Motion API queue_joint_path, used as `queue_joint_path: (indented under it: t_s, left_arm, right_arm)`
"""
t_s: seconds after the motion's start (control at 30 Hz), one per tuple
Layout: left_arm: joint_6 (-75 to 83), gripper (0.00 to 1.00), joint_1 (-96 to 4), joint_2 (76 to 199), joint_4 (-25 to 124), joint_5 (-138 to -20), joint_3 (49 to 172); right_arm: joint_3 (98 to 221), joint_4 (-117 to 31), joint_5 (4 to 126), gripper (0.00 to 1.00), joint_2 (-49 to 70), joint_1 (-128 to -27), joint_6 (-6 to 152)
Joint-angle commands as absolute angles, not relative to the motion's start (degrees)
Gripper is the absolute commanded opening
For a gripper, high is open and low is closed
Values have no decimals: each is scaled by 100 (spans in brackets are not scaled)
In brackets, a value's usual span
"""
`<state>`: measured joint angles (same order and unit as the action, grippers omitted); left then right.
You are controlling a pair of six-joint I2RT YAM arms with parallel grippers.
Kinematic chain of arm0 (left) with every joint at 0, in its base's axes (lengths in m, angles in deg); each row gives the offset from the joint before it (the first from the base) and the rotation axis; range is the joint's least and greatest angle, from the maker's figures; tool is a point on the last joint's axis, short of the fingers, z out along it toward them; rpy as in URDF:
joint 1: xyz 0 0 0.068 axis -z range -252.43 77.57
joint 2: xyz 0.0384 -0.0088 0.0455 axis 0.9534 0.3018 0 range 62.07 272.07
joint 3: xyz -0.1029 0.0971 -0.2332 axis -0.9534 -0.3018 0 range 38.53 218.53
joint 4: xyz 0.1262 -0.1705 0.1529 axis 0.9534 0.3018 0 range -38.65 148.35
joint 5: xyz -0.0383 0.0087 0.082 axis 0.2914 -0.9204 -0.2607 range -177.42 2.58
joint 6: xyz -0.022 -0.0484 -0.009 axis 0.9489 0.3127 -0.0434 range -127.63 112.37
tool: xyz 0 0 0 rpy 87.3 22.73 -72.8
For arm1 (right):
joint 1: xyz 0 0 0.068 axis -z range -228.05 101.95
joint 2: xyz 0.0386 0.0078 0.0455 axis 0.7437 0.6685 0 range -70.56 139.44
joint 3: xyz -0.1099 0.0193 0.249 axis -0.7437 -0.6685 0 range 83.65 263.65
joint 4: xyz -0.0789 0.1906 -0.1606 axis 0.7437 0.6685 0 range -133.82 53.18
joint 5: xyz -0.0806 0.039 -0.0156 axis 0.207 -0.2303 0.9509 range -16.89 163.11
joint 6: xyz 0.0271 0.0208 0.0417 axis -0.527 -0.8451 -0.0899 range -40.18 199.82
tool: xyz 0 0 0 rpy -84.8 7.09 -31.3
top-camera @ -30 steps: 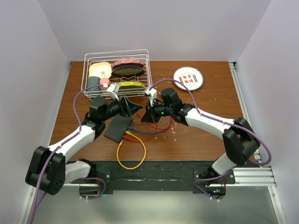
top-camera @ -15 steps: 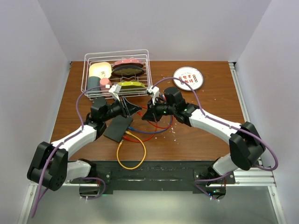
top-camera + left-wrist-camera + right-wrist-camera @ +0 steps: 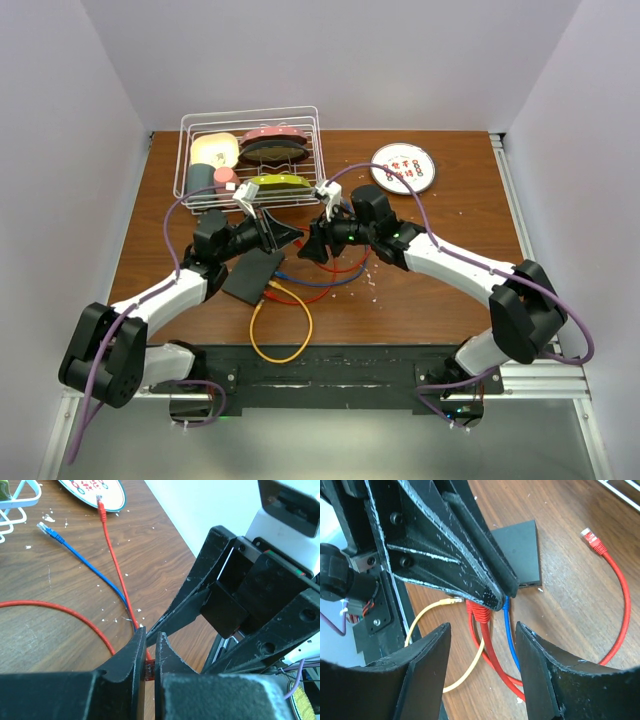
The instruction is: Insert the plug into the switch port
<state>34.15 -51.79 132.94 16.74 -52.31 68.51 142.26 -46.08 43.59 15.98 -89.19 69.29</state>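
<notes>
The right gripper grabs the red plug by the cable end of its ribbed boot (image 3: pixel 300 244) (image 3: pixel 479 612) next, which leaves the plug's front free to insert.
The switch (image 3: pixel 252 275) is a flat black box on the brown table, also seen in the right wrist view (image 3: pixel 520 550). My left gripper (image 3: pixel 149 635) is shut on the red plug (image 3: pixel 149 667), held above the table just right of the switch. The plug's ribbed red boot (image 3: pixel 479 612) sticks out below the left fingers (image 3: pixel 470 570). My right gripper (image 3: pixel 481 627) stands open around that boot without touching it. In the top view both grippers (image 3: pixel 298 237) (image 3: pixel 310 248) meet tip to tip.
A red cable (image 3: pixel 112 550), a blue cable (image 3: pixel 85 560) and a yellow cable (image 3: pixel 280 340) loop over the table near the switch. A white wire basket (image 3: pixel 250 150) with dishes stands behind. A round white disc (image 3: pixel 403 167) lies at the back right.
The left gripper has shut on the red plug. The right gripper has opened and let go of it. The right arm's elbow has swung outward to the right.
</notes>
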Motion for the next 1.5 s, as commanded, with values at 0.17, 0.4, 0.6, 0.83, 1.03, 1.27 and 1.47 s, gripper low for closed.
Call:
queue_joint_path:
  t_s: [0.17,0.4,0.6,0.83,1.03,1.27,1.47]
  left_arm:
    - [3403,0,-5213,13168,1470,-5262,6815]
    - [3412,0,-5213,13168,1479,-5271,6806]
    - [3430,0,-5204,13142,1479,-5288,6789]
    - [3456,0,-5204,13150,1470,-5297,6780]
    - [3465,0,-5204,13159,1453,-5306,6780]
    - [3500,0,-5204,13150,1435,-5323,6771]
    - [3509,0,-5204,13124,1435,-5341,6771]
  right_arm:
    - [14430,-5015,4727,56,1496,-8936,6769]
    - [14465,-4997,4745,49,1627,-8927,6734]
    - [14456,-5111,4543,47,1750,-8936,6663]
    - [14456,-5173,4402,47,1803,-8971,6602]
    - [14439,-5156,4358,41,1838,-8980,6619]
    - [14456,-5129,4305,37,1961,-9015,6619]
    - [14386,-5138,4323,26,1935,-9015,6628]
